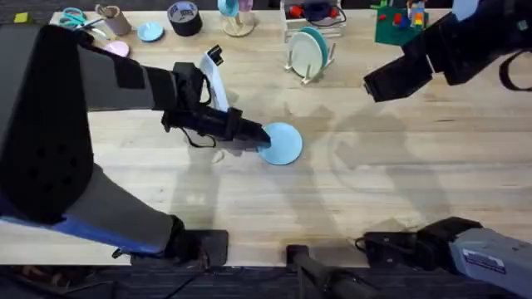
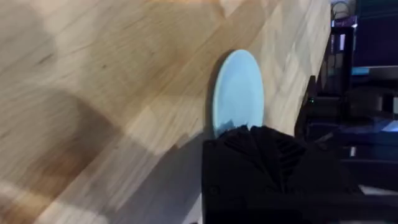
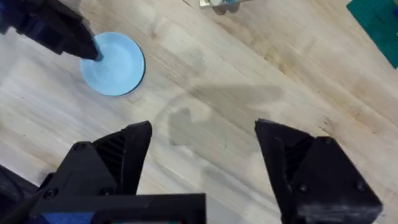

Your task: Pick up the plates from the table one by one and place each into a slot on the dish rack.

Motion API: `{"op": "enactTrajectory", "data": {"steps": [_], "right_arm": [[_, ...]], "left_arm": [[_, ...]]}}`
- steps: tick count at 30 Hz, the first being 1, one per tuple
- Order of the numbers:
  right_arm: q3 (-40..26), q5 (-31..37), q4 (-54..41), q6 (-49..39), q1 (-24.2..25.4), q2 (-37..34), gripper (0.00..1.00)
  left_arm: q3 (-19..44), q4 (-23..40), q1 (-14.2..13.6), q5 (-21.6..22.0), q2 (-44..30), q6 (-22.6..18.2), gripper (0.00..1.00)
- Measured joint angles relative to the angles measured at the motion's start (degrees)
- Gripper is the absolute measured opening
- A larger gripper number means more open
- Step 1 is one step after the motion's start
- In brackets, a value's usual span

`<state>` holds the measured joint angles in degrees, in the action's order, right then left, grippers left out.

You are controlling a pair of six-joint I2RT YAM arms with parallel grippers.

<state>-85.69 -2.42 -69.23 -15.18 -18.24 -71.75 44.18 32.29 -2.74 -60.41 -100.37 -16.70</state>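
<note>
One edge of the light blue plate [image 1: 284, 144] is covered by my left gripper's black fingers, so my right gripper next needs to grab the plate's free rim opposite them.
A light blue plate [image 1: 284, 144] lies flat on the table [image 1: 374, 174] near its middle. My left gripper [image 1: 259, 135] reaches in low from the left, its black fingers closed over the plate's near edge. The left wrist view has the plate [image 2: 238, 90] just ahead of the fingers [image 2: 249, 138]. From the right wrist view, the plate [image 3: 115, 65] lies far off with the left gripper at its rim. The dish rack [image 1: 309, 56] stands at the back with a pale greenish plate [image 1: 306, 48] upright in a slot. My right gripper [image 3: 202, 155] hangs open and empty above the table, right of the rack.
Along the back edge are a pink saucer [image 1: 117, 48], a small blue saucer [image 1: 150, 31], a tape roll [image 1: 184, 18], scissors [image 1: 73, 17], a round wooden stand [image 1: 238, 22] and a green board [image 1: 399, 26]. Bare wood stretches between plate and rack.
</note>
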Motion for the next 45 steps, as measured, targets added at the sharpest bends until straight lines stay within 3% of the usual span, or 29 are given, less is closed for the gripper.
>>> {"op": "enactTrajectory", "data": {"steps": [19, 39, 45], "right_arm": [[0.0, 0.0, 0.0, 0.0, 0.0, 0.0, 0.994], [0.17, -0.05, 0.04, 2.48, 0.07, 0.0, 0.995], [5.2, -1.45, 1.45, 7.66, 1.32, 0.0, 0.994]], "left_arm": [[0.0, -0.83, 0.0, 3.2, -0.62, 13.71, 0.041], [0.0, -0.87, 0.0, 3.26, -0.62, 15.25, 0.041], [0.0, -0.87, 0.0, 3.26, -0.62, 15.25, 0.041]]}}
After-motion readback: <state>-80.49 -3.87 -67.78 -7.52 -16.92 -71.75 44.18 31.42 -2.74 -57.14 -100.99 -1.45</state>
